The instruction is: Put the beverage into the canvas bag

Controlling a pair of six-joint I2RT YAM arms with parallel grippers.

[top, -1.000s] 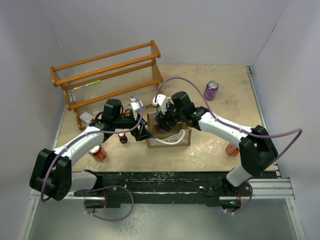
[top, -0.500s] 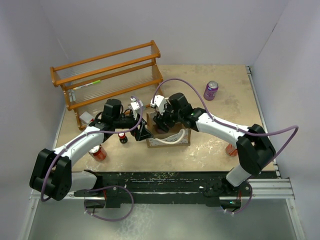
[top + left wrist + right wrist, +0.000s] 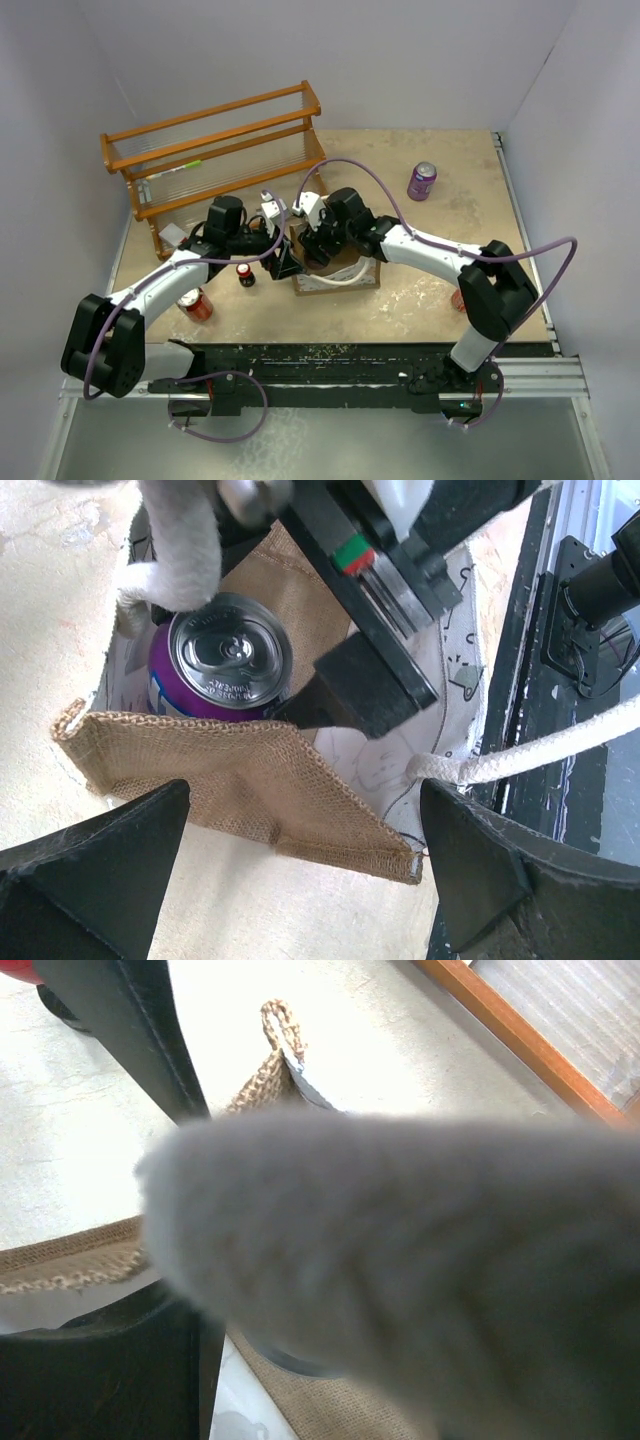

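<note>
I should let the can go from my right gripper now, since the can is upright in the bag's corner and would land inside.
The canvas bag [image 3: 340,272] stands open at mid-table, tan weave with pale lining [image 3: 250,770]. The beverage, a purple can [image 3: 228,662] with a silver top, is upright inside the bag's corner. My right gripper [image 3: 319,248] reaches down into the bag, shut on the can; one black finger [image 3: 365,685] presses its side and the other is hidden behind a rope handle [image 3: 172,550]. My left gripper [image 3: 305,795] is wide open astride the bag's left wall [image 3: 287,264]. In the right wrist view a blurred grey shape [image 3: 400,1260] fills most of the picture.
A wooden rack [image 3: 215,155] stands at the back left. A second purple can [image 3: 421,181] sits at the back right. A small red-capped bottle and a red can stand left of the bag, an orange one [image 3: 462,298] by the right arm. A rope handle [image 3: 530,755] trails toward the table's front rail.
My right arm has shifted left, carrying its gripper toward the bag's left side. The left arm has stayed where it was.
</note>
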